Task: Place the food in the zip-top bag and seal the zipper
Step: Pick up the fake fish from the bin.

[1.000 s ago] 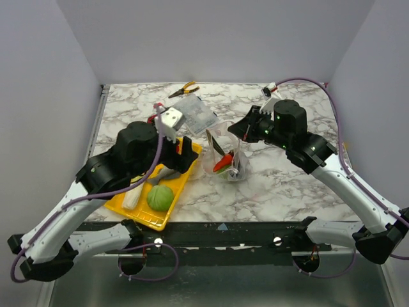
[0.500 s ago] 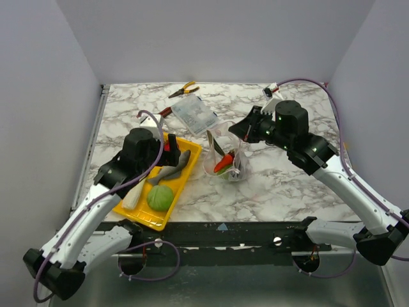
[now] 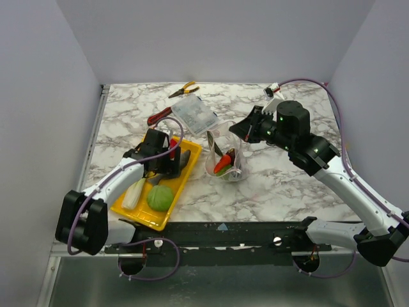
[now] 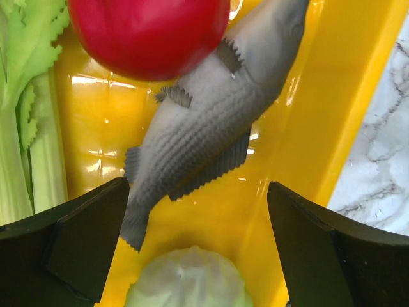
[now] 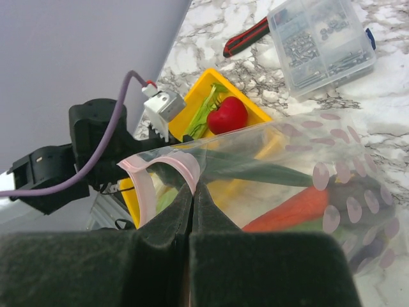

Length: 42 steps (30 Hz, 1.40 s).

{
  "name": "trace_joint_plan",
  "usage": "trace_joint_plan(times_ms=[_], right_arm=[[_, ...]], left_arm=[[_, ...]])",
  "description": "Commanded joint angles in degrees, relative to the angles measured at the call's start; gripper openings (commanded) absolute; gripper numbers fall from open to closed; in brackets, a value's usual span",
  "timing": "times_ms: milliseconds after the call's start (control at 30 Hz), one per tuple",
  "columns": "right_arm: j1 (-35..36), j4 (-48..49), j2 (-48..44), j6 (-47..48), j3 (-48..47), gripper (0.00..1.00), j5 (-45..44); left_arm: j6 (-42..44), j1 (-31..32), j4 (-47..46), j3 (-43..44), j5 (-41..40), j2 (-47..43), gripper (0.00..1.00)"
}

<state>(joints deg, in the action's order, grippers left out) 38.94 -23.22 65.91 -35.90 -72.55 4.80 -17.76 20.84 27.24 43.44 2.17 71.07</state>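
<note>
My left gripper grabs the grey toy fish point(image 4: 204, 128) across its rear body point(image 4: 167, 156) next. This keeps the fish's head free to enter the zip-top bag first.
My left gripper point(image 3: 163, 162) point(image 4: 201, 256) hangs open just above the yellow tray point(image 3: 155, 223) point(image 4: 307, 128). A grey toy fish point(image 4: 204, 128) and the top of the round green cabbage point(image 4: 185, 284) point(image 3: 160, 197) lie between its fingers, touching neither. The red tomato point(image 4: 150, 32) point(image 5: 227, 115) and the leafy greens point(image 4: 25, 128) lie beyond. My right gripper point(image 5: 193, 185) point(image 3: 241, 135) is shut on the mouth edge of the zip-top bag point(image 3: 225, 157) point(image 5: 287, 166), on its pink zipper point(image 5: 172, 163). It holds the bag upright and gaping. An orange-red piece point(image 5: 287, 211) and green food sit inside.
A rigid clear box point(image 3: 195, 114) point(image 5: 319, 41) stands behind the tray, with a red-handled tool point(image 3: 160, 116) point(image 5: 246, 45) beside it. Yellow-handled pliers point(image 3: 182, 89) lie at the back. White-green celery point(image 3: 134, 194) rests at the tray's left side.
My left arm has dropped from high over the tray down into it, and its jaws have spread wider. The right gripper and the bag have stayed put.
</note>
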Motion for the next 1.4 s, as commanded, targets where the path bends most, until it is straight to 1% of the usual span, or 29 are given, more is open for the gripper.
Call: trace_joint_plan(times_ms=[0, 67, 133, 200, 367, 467, 600, 667, 733, 800, 867, 900, 967, 1100, 1167, 1233, 1300, 1367], right_arm=[[0.2, 2.1, -1.1, 1.0, -0.5, 0.0, 0.3], [0.2, 2.1, -1.1, 1.0, -0.7, 0.01, 0.7], [0.2, 1.6, -1.3, 1.3, -0.7, 0.01, 0.5], [0.2, 1.2, -1.6, 1.6, -0.8, 0.01, 0.1], [0.2, 0.9, -2.1, 1.8, -0.9, 0.01, -0.5], [0.3, 0.8, -1.6, 2.2, -1.2, 0.01, -0.6], [0.2, 1.2, -1.2, 1.9, -1.2, 0.01, 0.1], [0.2, 1.1, -1.1, 2.0, -1.4, 0.01, 0.3], [0.2, 0.8, -1.1, 2.1, -1.7, 0.01, 0.0], [0.1, 0.8, -1.5, 2.1, -1.5, 0.01, -0.4], [0.2, 0.9, -1.8, 1.9, -1.2, 0.01, -0.4], [0.3, 0.8, -1.9, 2.0, -1.1, 0.01, -0.3], [0.2, 0.4, -2.1, 1.9, -0.9, 0.01, -0.5], [0.2, 0.5, -2.5, 2.0, -0.5, 0.01, -1.2], [0.2, 0.8, -2.6, 1.8, -0.3, 0.01, -1.0], [0.2, 1.1, -2.4, 1.7, 0.0, 0.01, -0.8], [0.2, 1.2, -2.1, 1.7, 0.0, 0.01, -0.7], [0.2, 1.4, -2.0, 1.7, 0.0, 0.01, -0.6]], left_arm=[[1.5, -0.6, -0.4, 5.2, 2.7, 7.2, 0.92], [0.1, -0.6, 1.4, 7.1, 5.8, 11.5, 0.92], [-2.2, -0.7, 3.6, 8.9, 5.7, 15.5, 0.92], [-3.8, -0.7, 4.9, 10.2, 4.5, 17.5, 0.92], [-5.9, -0.8, 2.3, 8.2, 3.4, 16.6, 0.92], [-8.9, -0.8, 2.4, 7.6, 4.2, 16.6, 0.92], [-13.8, -0.7, 0.2, 5.0, 4.9, 14.8, 0.88], [-15.1, -0.7, -1.1, 3.9, 5.3, 15.1, 0.83], [-16.5, -0.7, -1.0, 4.0, 6.3, 16.9, 0.76], [-17.4, -0.7, -1.5, 4.0, 7.5, 18.4, 0.65], [-18.3, -0.7, -2.5, 3.4, 8.0, 18.7, 0.57], [-18.4, -0.7, -2.9, 3.1, 8.1, 18.5, 0.52], [-18.6, -0.7, -3.1, 2.7, 7.1, 17.5, 0.45], [-18.2, -0.7, -2.9, 2.2, 6.3, 13.9, 0.23], [-17.7, -0.7, -2.8, 2.1, 6.0, 12.1, 0.15], [-16.8, -0.7, -2.6, 2.0, 5.9, 10.4, 0.09], [-16.2, -0.7, -2.3, 1.6, 5.2, 8.4, 0.08], [-15.7, -0.7, -1.6, 1.3, 4.8, 6.1, 0.04]])
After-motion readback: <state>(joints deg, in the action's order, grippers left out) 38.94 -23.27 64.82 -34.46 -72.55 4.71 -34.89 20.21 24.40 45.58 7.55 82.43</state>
